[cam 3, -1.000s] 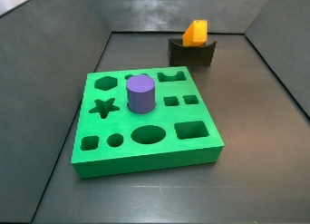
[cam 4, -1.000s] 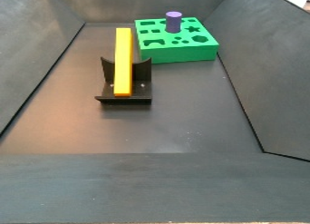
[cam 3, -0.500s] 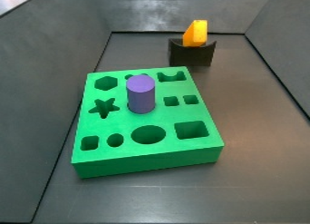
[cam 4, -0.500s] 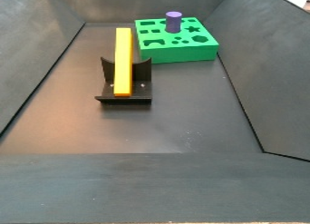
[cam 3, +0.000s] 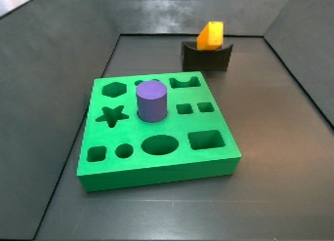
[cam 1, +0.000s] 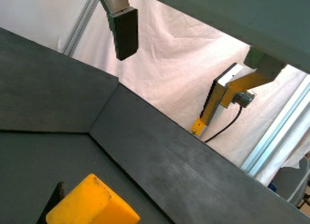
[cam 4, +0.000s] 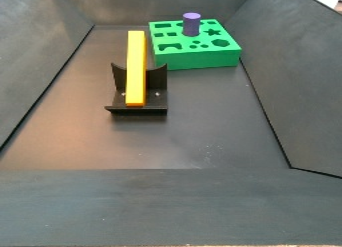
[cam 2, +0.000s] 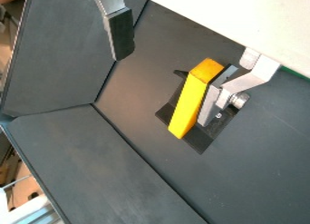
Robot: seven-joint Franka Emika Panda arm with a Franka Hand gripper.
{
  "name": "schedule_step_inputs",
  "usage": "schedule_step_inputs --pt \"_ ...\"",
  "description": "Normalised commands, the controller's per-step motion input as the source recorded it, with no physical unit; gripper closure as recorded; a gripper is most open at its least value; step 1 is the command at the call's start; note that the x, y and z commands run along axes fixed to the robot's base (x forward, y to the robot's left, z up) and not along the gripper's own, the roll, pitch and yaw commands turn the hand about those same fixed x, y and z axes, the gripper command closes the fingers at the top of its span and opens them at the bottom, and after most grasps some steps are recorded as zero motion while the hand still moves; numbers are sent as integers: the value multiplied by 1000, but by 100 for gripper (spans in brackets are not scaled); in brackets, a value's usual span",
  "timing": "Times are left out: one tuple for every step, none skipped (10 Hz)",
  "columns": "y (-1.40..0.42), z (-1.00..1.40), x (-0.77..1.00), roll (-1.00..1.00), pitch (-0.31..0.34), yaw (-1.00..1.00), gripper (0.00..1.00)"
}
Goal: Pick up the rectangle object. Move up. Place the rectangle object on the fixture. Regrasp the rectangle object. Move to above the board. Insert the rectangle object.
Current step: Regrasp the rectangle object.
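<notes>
The gripper needs to grab the orange-yellow rectangle object by its raised upper end (cam 3: 214,27) next, so the orange-yellow rectangle object's lower end stays free to go into the board (cam 3: 163,177).
The orange-yellow rectangle object (cam 4: 135,63) lies lengthwise across the notch of the dark fixture (cam 4: 136,101), with nothing gripping it. A side view from the board's end shows it end-on (cam 3: 210,34) on the fixture (cam 3: 206,59). My gripper (cam 2: 182,55) hovers well above it, open, with nothing between the plates; the rectangle object (cam 2: 194,99) sits below, closer to one finger (cam 2: 247,79). In a wrist view the gripper (cam 1: 191,51) frames only the white backdrop, and the rectangle object's end (cam 1: 91,202) shows at the picture's edge. The green board (cam 3: 163,177) lies apart from the fixture.
A purple cylinder (cam 3: 151,100) stands upright in a hole of the board (cam 4: 214,59), also seen as a purple cylinder (cam 4: 191,23) at the far end. Sloping dark walls enclose the floor on all sides.
The rectangle object, fixture and board stay put. A small dark shape now shows at the top right edge of a side view.
</notes>
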Motion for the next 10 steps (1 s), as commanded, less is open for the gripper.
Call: schedule_step_inputs --pt "-56 -14 91 148 5 203 0" --pt "43 -1000 37 169 88 158 0" --pt "44 -1000 41 170 75 140 0" --pt "38 -1000 51 165 35 140 0" --pt "31 -1000 59 143 7 137 0" --pt "27 -1000 69 116 -12 128 0" --pt "24 -1000 86 93 -37 110 0" --pt "21 -1000 99 79 -47 95 0" --pt "16 -1000 117 68 -53 72 0" --pt "13 -1000 124 69 -51 61 0"
